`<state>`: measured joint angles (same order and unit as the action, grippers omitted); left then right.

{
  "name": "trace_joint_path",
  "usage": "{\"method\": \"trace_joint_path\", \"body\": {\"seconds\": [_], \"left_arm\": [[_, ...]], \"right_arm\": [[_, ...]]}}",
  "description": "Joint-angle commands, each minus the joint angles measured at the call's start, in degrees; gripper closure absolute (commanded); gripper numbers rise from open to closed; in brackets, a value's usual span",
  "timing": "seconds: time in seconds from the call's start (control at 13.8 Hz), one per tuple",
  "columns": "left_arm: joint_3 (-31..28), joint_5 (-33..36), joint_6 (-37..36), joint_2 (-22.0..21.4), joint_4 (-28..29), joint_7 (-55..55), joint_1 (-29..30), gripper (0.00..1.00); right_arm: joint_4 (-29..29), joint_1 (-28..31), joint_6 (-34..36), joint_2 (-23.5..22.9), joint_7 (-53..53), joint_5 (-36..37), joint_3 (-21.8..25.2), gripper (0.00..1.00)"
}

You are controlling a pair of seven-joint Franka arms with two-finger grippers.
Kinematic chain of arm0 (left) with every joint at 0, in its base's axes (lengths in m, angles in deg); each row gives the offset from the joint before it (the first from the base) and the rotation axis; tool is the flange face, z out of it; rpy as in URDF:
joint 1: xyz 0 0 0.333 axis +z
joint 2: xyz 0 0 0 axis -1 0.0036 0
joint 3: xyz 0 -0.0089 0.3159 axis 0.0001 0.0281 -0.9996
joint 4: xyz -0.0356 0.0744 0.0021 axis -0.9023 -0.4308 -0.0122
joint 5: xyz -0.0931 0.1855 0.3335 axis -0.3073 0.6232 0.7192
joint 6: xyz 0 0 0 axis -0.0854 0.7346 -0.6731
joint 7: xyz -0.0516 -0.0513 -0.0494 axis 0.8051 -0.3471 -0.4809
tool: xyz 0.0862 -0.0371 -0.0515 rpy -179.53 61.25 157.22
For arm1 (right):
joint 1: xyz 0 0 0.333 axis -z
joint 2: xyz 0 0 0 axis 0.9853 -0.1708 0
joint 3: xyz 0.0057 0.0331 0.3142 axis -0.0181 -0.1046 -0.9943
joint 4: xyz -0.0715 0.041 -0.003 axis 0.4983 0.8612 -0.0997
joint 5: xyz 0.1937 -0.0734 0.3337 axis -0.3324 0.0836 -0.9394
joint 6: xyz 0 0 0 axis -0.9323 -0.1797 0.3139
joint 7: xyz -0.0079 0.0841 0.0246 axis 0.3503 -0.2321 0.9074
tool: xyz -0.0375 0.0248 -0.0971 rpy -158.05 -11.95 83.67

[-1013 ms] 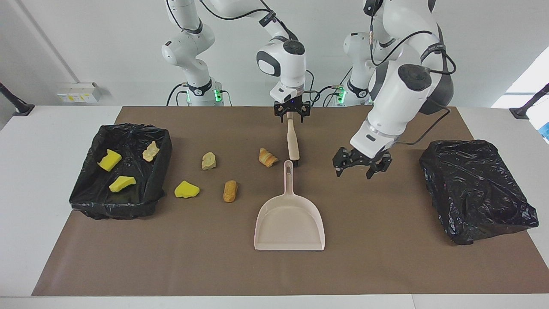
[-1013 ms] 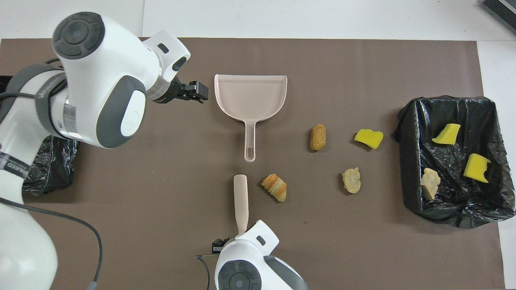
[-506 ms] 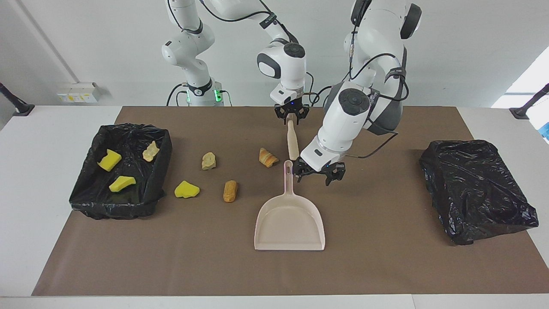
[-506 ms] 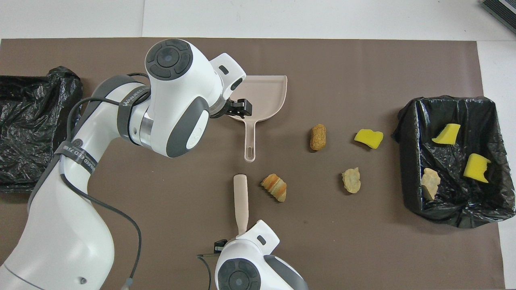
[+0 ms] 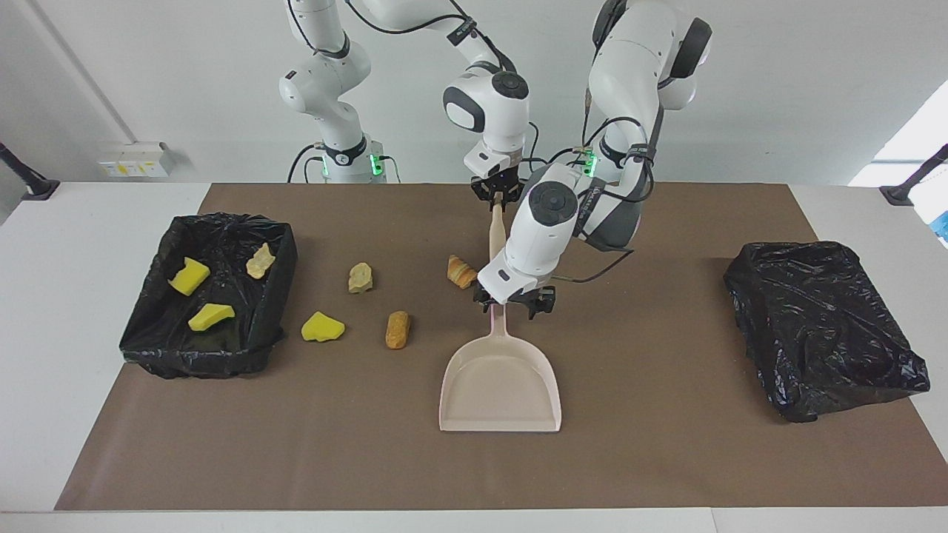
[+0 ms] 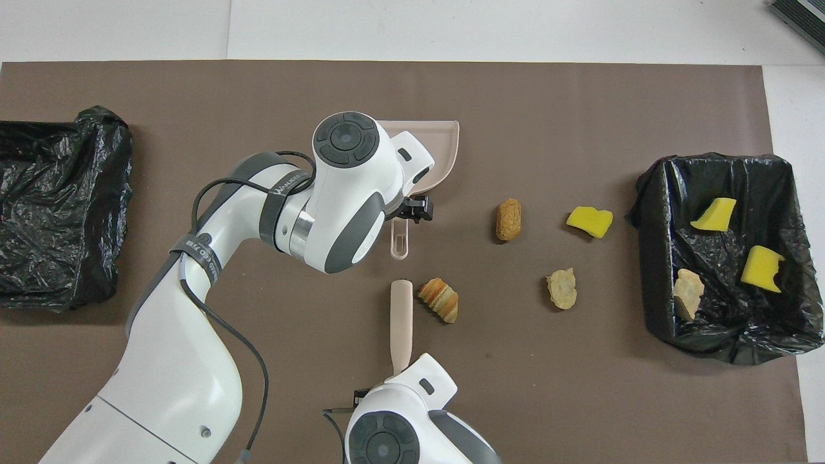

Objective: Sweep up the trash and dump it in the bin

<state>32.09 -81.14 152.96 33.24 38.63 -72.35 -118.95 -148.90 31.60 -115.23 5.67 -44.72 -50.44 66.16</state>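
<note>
My left gripper's fingers reach down around the dustpan's handle point(image 6: 399, 232) in the overhead view, so it should close on that handle now.
My right gripper point(image 5: 498, 198) is shut on the top of the beige brush point(image 5: 494, 233) point(image 6: 401, 319), whose lower end is hidden by my left arm. My left gripper point(image 5: 511, 305) hangs open just over the handle of the pink dustpan point(image 5: 500, 385) point(image 6: 445, 145). Loose trash lies on the mat: a croissant point(image 5: 461, 271) beside the brush, a tan chunk point(image 5: 361, 277), a yellow sponge point(image 5: 322, 326) and a bread roll point(image 5: 398, 329). The black-lined bin point(image 5: 194, 361) point(image 6: 652, 258) at the right arm's end holds two yellow sponges and a tan piece.
A second black bag-lined bin point(image 5: 822, 326) point(image 6: 58, 206) sits at the left arm's end of the table. A brown mat point(image 5: 666, 459) covers most of the table. My left arm's forearm stretches over the mat between that bin and the dustpan.
My left arm has swung from near the bag at its own end to over the dustpan's handle. My right gripper has closed on the brush, which has shifted slightly toward the croissant.
</note>
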Motion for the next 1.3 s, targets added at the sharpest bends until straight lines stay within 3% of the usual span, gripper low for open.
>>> {"method": "trace_joint_path", "body": {"seconds": [0.0, 0.07, 0.22, 0.29, 0.58, 0.8, 1.23], "left_arm": [[-0.82, 0.03, 0.15, -0.87, 1.6, -0.65, -0.73, 0.0], [-0.82, 0.03, -0.12, -0.96, 1.78, -1.0, -0.91, 0.11], [-0.82, 0.03, -0.47, -0.96, 1.78, -3.89, -1.0, 0.66], [-0.82, -0.06, -0.73, -1.05, 1.78, -4.69, -1.0, 1.0], [-0.9, 0.73, -2.57, -2.44, 1.43, -3.65, -0.03, 1.0], [-1.87, 1.26, -7.21, -6.57, 1.69, 7.83, 2.76, 1.0], [-1.87, 1.08, -18.55, -13.86, 2.22, 33.4, 12.09, 1.0]], "right_arm": [[-1.2, 2.42, 9.1, 7.79, 0.52, -1.08, -0.06, 1.0], [-1.38, 3.3, 12.09, 9.46, 0.7, -1.08, 0.03, 1.0], [-1.55, 7.07, 16.85, 11.58, 1.57, -1.08, 0.12, 1.0], [-1.55, 8.82, 18.09, 11.76, 2.45, -0.99, 0.12, 1.0], [-1.38, 18.48, 21.79, 11.06, 8.5, 3.91, 0.21, 1.0], [-2.43, 24.56, 21.36, 10.71, 13.51, 10.59, 0.21, 1.0], [-9.19, 40.63, 6.35, 10.71, 32.82, 14.74, 0.21, 1.0]]}}
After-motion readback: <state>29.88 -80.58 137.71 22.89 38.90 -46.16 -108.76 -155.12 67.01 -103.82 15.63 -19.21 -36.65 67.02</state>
